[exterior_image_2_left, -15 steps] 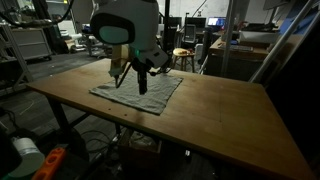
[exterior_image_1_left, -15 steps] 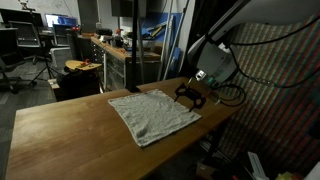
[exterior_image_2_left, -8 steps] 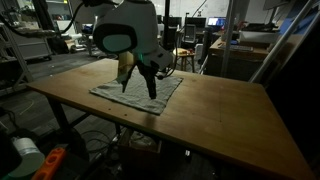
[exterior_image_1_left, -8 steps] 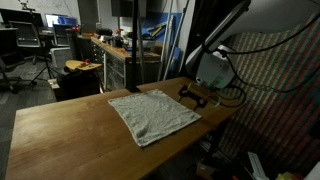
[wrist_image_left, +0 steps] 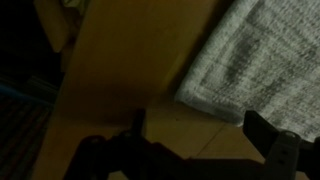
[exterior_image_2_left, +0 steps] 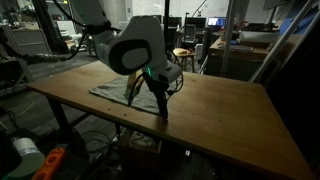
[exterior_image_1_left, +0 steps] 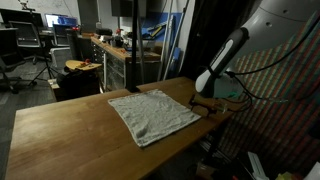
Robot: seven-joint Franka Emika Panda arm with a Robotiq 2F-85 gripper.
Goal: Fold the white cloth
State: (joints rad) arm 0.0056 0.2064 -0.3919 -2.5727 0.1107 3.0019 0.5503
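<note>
My gripper takes hold of the white cloth [exterior_image_1_left: 152,113] by its corner near the table's edge next, to lift and fold that corner across the rest.
The white cloth [exterior_image_1_left: 152,113] lies flat and unfolded on the wooden table [exterior_image_1_left: 70,130]. It is an off-white, mottled square towel. In both exterior views my gripper [exterior_image_1_left: 205,103] is low over the table, just beside the cloth's edge that lies near the table's edge. In an exterior view the arm hides much of the cloth [exterior_image_2_left: 108,90] behind my gripper [exterior_image_2_left: 161,106]. In the wrist view the cloth [wrist_image_left: 262,65] fills the upper right, and my gripper [wrist_image_left: 202,135] is open and empty over bare wood. Its dark fingers [wrist_image_left: 266,135] stand just short of the cloth's edge.
The table's edge runs close to the gripper [exterior_image_1_left: 215,118]. A patterned wall [exterior_image_1_left: 285,110] stands beyond that edge. A workbench [exterior_image_1_left: 120,50] and office chairs stand in the background. A stool [exterior_image_2_left: 183,58] stands behind the table.
The arm has swung outward and the gripper has dropped lower, from above the cloth's edge to just above the table beside the cloth. The cloth has not moved.
</note>
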